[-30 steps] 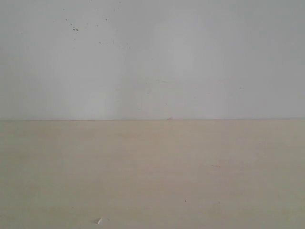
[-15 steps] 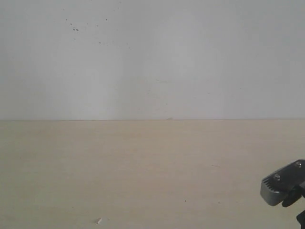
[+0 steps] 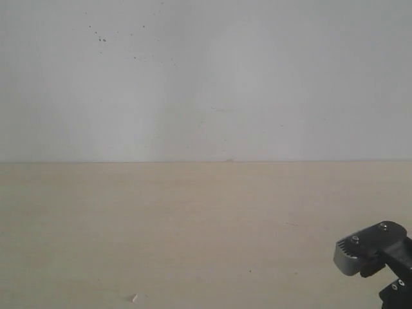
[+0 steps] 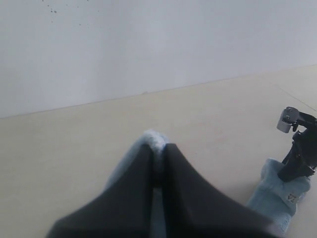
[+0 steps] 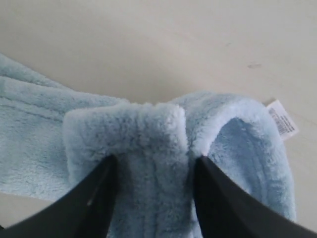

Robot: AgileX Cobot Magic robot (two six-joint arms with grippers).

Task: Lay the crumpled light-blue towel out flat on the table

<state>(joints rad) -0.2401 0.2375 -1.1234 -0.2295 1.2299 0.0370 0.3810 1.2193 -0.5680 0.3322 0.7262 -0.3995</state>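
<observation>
The light-blue towel is crumpled, so my right gripper will next grip it by its thick raised fold to start spreading it flat.
The light-blue towel lies crumpled on the beige table, its white label sticking out at one corner. My right gripper is open, its dark fingers standing wide on either side of a thick raised fold. My left gripper is shut on a fluffy tip of the towel. From the left wrist, another bunch of towel with its label lies under the right arm. The exterior view shows no towel, only part of the right arm at the lower right.
A white wall rises behind the table's far edge. A small pale chip lies on the tabletop near the front, left of centre.
The right arm has come into the exterior view at the lower right and has edged leftward. One second ago that view held only the table and wall.
</observation>
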